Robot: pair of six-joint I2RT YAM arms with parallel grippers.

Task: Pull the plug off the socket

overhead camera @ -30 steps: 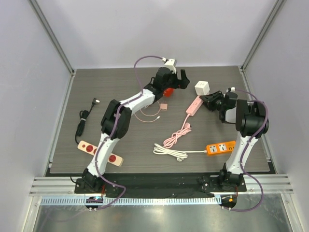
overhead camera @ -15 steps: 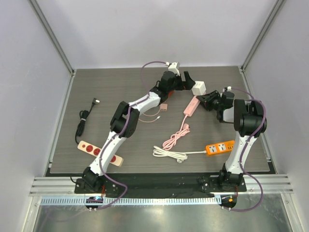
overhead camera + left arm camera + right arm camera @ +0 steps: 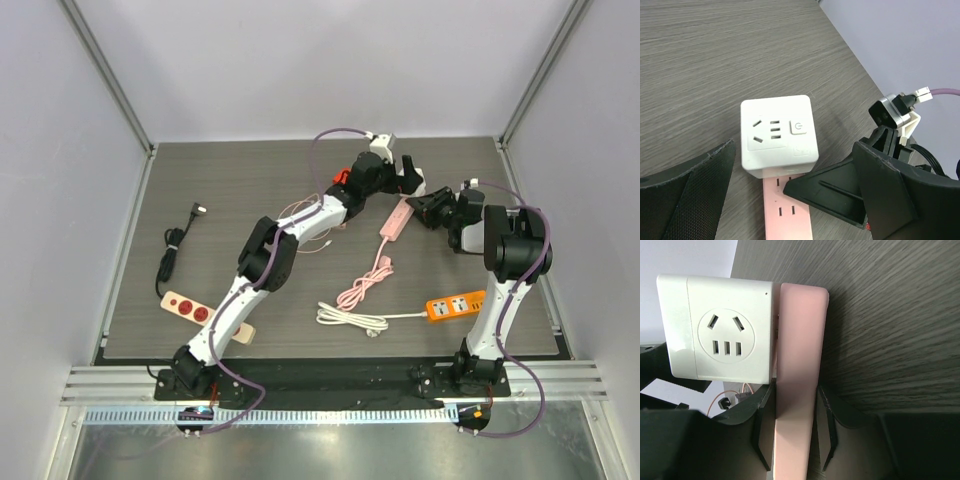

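I should next grab the white cube plug (image 3: 777,132) by its opposite sides with my left gripper, so that I can pull it off the pink socket strip (image 3: 787,215).
A white cube plug (image 3: 777,132) sits plugged into the end of a pink socket strip (image 3: 787,215). My left gripper (image 3: 795,145) is open, with one finger on each side of the cube and gaps to both. In the top view the left gripper (image 3: 405,178) covers the cube. My right gripper (image 3: 795,440) is shut on the pink strip (image 3: 797,365) just below the cube (image 3: 720,335), with its fingers (image 3: 827,430) on the strip's flat faces. In the top view the right gripper (image 3: 430,208) is at the strip's far end (image 3: 397,220).
The strip's pink cable (image 3: 368,283) coils toward the table's middle. An orange power strip (image 3: 458,305) with a white cable (image 3: 350,315) lies in front. A beige strip (image 3: 205,315) and a black cable (image 3: 175,250) lie at the left. A thin pink cable (image 3: 315,235) lies under the left arm.
My left gripper has swung right, from over the red object to the white cube. The right gripper has stayed on the pink strip.
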